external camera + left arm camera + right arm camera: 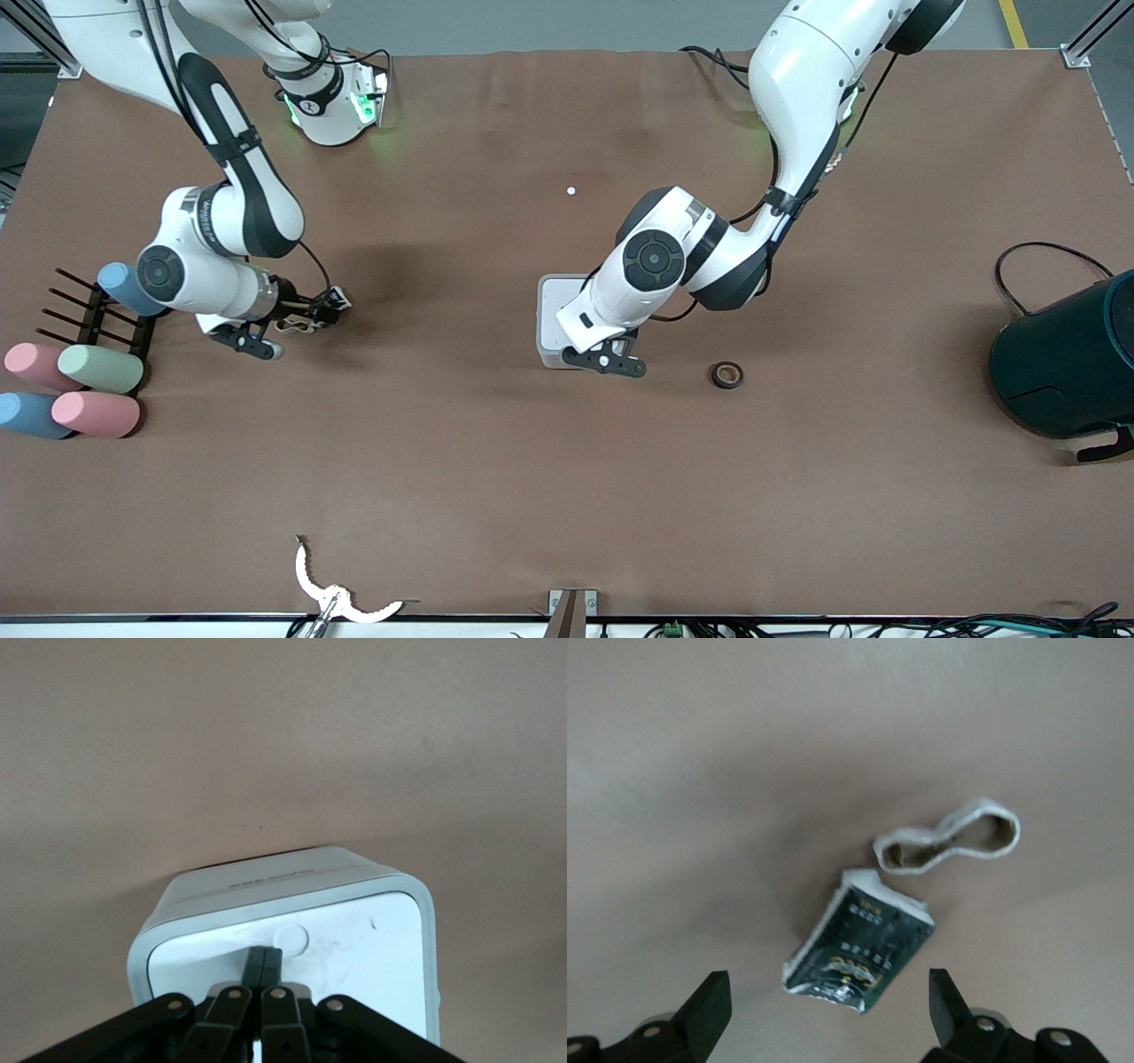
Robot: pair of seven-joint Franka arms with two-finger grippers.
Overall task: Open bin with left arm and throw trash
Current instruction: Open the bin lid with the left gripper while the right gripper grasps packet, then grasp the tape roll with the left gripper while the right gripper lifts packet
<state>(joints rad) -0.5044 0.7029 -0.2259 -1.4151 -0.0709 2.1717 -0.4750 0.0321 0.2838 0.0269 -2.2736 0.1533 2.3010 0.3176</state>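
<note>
My right gripper should lower about 4 cm toward the dark wrapper (831, 990) before closing; it would miss now, as the right wrist view shows table between the fingers and the wrapper's edge.
The white bin (554, 306) stands mid-table with its lid down. My left gripper (608, 361) is shut and empty over the bin's edge nearer the camera. In the left wrist view the joined fingertips (263, 961) rest on the flat lid (354, 948), beside a round dimple. The black tape ring (726, 375) lies on the table beside the bin, toward the left arm's end. My right gripper (292, 330) is open, low over the dark wrapper (859, 950). The wrapper lies below its fingers (709, 1003), untouched, with the white looped cord (948, 837) next to it.
Pastel cylinders (97, 368) and a black rack (89, 315) sit at the right arm's end. A large dark teal cylinder (1063, 354) with a cable stands at the left arm's end. A white curved piece (341, 602) lies at the table's near edge.
</note>
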